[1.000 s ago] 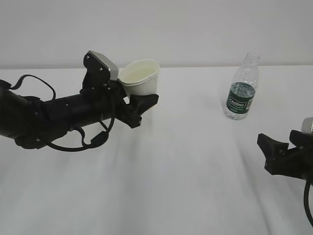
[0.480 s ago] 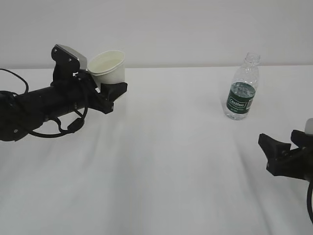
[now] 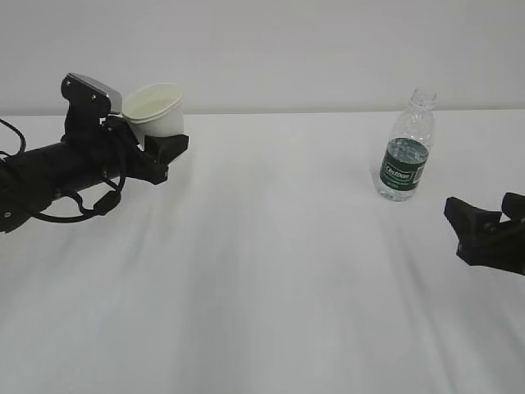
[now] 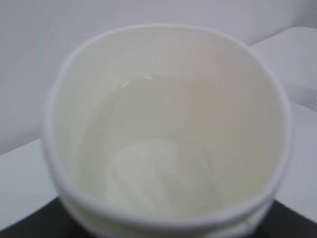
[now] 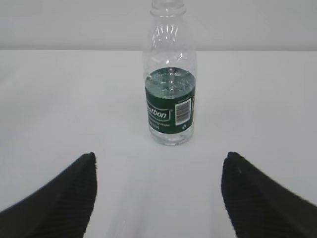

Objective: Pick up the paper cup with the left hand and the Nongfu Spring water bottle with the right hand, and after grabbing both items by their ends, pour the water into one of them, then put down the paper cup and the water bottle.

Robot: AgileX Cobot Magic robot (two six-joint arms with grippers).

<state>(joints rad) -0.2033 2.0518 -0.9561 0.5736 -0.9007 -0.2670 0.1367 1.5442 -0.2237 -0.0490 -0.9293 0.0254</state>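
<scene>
The paper cup [image 3: 156, 111] hangs tilted above the white cloth and would fall if the left gripper opened now, so the robot's left gripper should keep holding the cup and first move it about 10 cm down and about 10 cm to the left, then let go.
My left gripper [image 3: 162, 139] is shut on the lower part of the white paper cup [image 3: 154, 109], which hangs above the table at the far left, mouth up and slightly tilted. The left wrist view looks straight into the paper cup [image 4: 163, 148]; a faint curved line inside suggests clear water [image 4: 148, 106]. The capless C'estbon water bottle [image 3: 406, 156] stands upright on the table at the right, water [image 5: 170, 82] reaching about the top of its green label. My right gripper [image 3: 478, 215] is open and empty, low near the right edge. The bottle [image 5: 170, 99] stands ahead of it [image 5: 159, 157], apart.
A white cloth covers the table [image 3: 271, 271], with soft folds across the middle. A plain pale wall [image 3: 287, 49] rises right behind the table's far edge.
The left arm has carried the cup leftward and a little farther away, still gripped. The right gripper has drawn slightly to the right, still open. The bottle has not moved.
</scene>
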